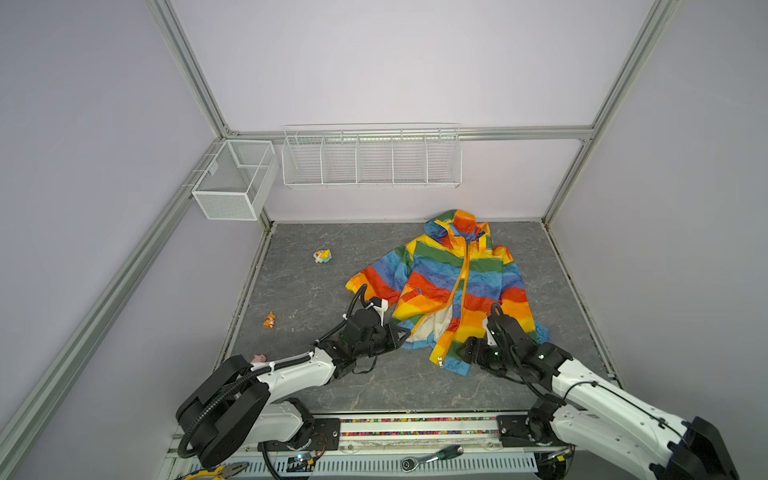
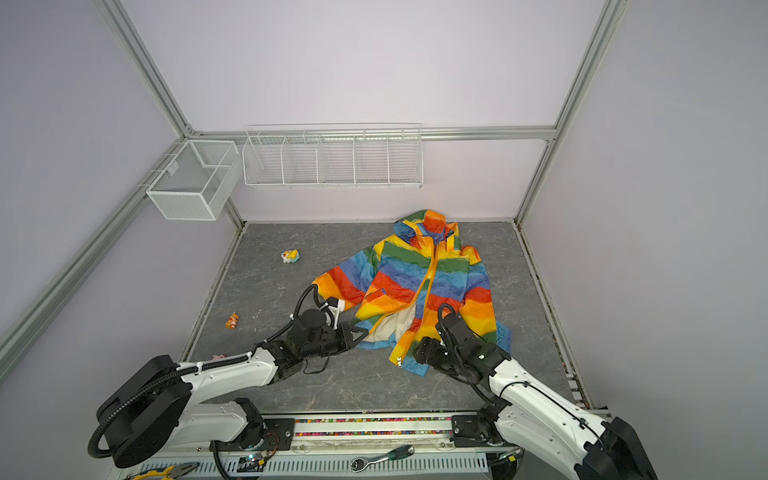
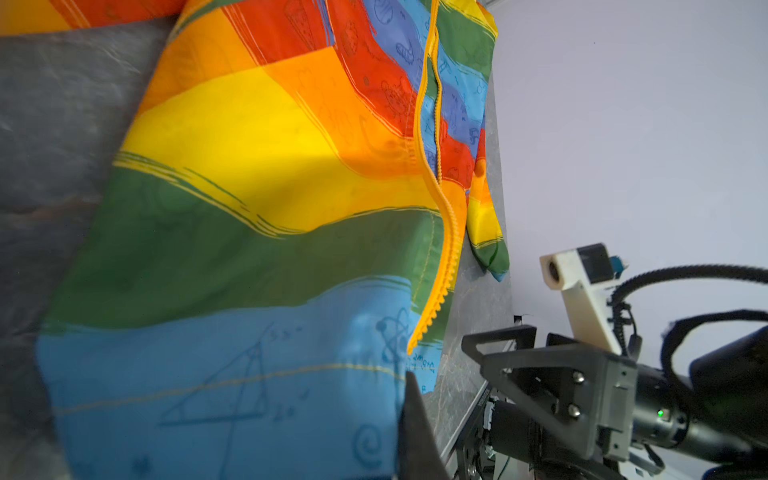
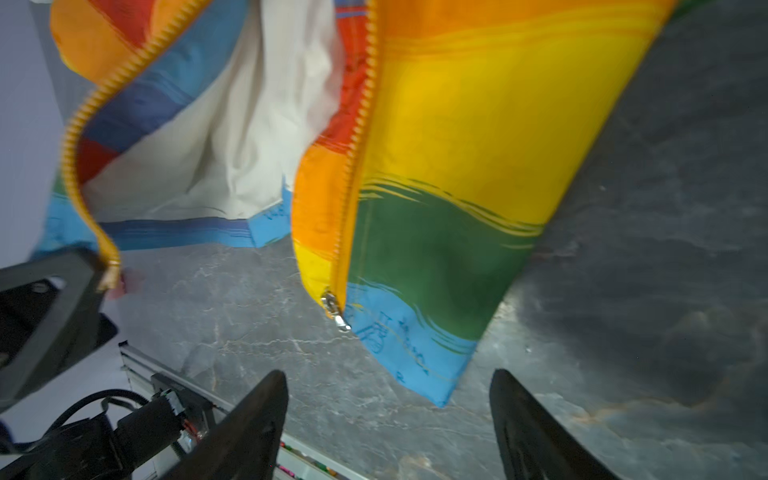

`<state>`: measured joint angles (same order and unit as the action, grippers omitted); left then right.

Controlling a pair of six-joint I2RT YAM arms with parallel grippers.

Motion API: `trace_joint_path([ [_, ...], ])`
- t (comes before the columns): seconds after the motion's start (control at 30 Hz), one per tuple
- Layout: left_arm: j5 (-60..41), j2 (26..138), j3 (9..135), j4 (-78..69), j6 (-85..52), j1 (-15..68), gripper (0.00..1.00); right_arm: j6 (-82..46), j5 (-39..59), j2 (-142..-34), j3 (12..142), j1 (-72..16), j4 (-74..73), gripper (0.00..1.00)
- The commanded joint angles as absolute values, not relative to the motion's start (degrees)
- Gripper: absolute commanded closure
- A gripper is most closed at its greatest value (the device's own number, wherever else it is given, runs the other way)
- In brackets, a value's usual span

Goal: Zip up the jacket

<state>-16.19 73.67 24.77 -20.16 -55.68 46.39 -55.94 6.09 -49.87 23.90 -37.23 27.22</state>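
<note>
The slider has to stay free for zipping, so the robot's right gripper next needs to grab the slider-side panel by its lower green-and-blue fabric, beside the zipper.
The rainbow-striped jacket lies unzipped on the grey floor, hood toward the back wall, with cream lining showing between the front panels. My left gripper is shut on the near corner of one front panel; blue hem fabric presses against its dark finger, and that panel's zipper end sits at its jaw. My right gripper stands open just short of the other panel's blue corner, nothing between its fingers. The silver zipper slider hangs at that panel's bottom.
A yellow-white toy and an orange toy lie on the floor at the left, with a pink item by the left arm. Wire baskets hang on the walls. A ratchet lies on the front rail.
</note>
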Motion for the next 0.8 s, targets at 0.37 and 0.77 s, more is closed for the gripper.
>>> trace_joint_path([
  [0.37, -6.8, 64.5, 28.5, -16.1, -44.0, 45.8, 1.0, -56.0, 5.9, -61.6, 23.6, -36.2, 18.9, 0.53],
  [0.77, 0.8, 55.6, 26.6, -10.7, -42.9, 45.7, 1.0, -39.1, 14.4, -64.5, 31.2, -20.7, 20.7, 0.94],
])
